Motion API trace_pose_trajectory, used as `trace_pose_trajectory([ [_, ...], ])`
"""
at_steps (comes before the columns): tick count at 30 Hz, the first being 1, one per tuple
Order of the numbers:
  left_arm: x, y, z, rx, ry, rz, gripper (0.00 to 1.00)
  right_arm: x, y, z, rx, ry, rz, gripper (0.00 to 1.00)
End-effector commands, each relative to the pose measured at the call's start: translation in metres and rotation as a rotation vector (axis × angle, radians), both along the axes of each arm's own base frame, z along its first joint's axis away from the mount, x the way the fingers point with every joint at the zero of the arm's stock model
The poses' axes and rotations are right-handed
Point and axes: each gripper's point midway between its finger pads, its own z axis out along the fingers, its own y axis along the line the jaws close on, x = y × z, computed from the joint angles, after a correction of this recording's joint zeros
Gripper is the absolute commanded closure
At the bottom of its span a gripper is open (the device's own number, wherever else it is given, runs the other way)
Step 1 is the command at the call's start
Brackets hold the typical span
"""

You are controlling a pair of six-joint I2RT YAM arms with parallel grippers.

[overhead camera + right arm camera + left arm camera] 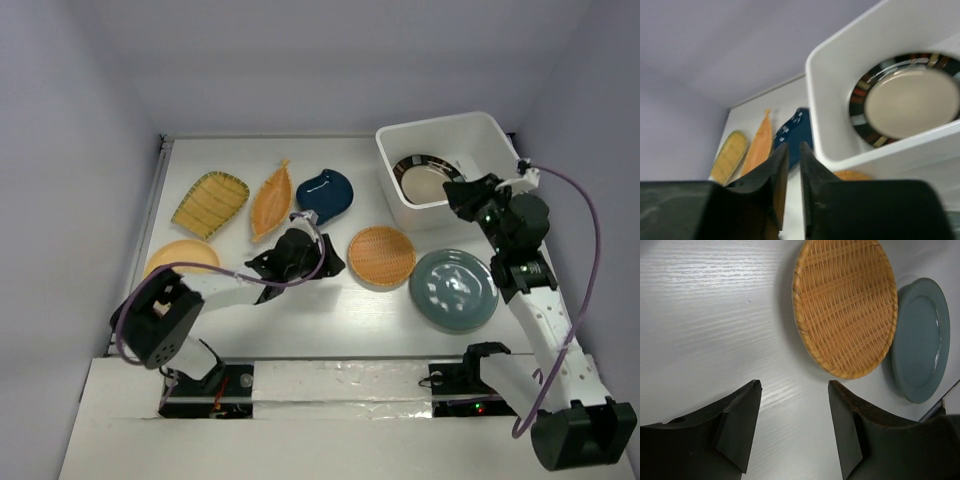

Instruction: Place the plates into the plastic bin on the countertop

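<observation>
My left gripper picks up the orange woven plate by its near rim next, leaving the plate's opposite rim free for my right gripper.
The white plastic bin stands at the back right and holds the cream plate with the dark striped rim; both also show in the right wrist view, the bin and the plate. My right gripper hovers at the bin's near right rim, its jaws almost together and empty. My left gripper is open and empty low over the countertop, just left of the orange woven plate. The grey-blue plate lies right of it.
The navy leaf plate, orange boat plate and yellow ribbed plate lie in a row at the back left. The plain yellow-orange plate is at the left front. A metal rail runs along the left edge.
</observation>
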Motion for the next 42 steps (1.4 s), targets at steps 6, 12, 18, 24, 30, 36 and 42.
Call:
trace_pose_trajectory([
  [6,0.039,-0.06,0.015,-0.174,-0.036,0.009,0.47,-0.044,0.055,-0.011,0.09,-0.09,0.245,0.64],
  [12,0.049,-0.083,-0.014,-0.19,0.009,0.024,0.58,-0.056,0.056,-0.025,0.091,-0.08,0.26,0.64],
  [18,0.049,-0.071,-0.023,-0.221,0.012,0.097,1.0,-0.064,0.061,-0.034,0.086,-0.063,0.298,0.64],
  [24,0.04,-0.029,0.029,-0.22,-0.11,0.18,1.0,-0.076,0.077,-0.052,0.082,-0.024,0.401,0.46],
  [30,0.017,0.005,0.097,-0.323,-0.226,0.194,1.0,-0.085,0.111,-0.092,0.045,0.086,0.535,0.21],
  [36,-0.013,0.021,0.14,-0.472,-0.274,0.125,1.0,-0.097,0.155,-0.117,0.025,0.156,0.687,0.13],
  [42,-0.034,0.032,0.17,-0.566,-0.308,0.059,1.0,-0.092,0.173,-0.115,0.055,0.149,0.676,0.14],
])
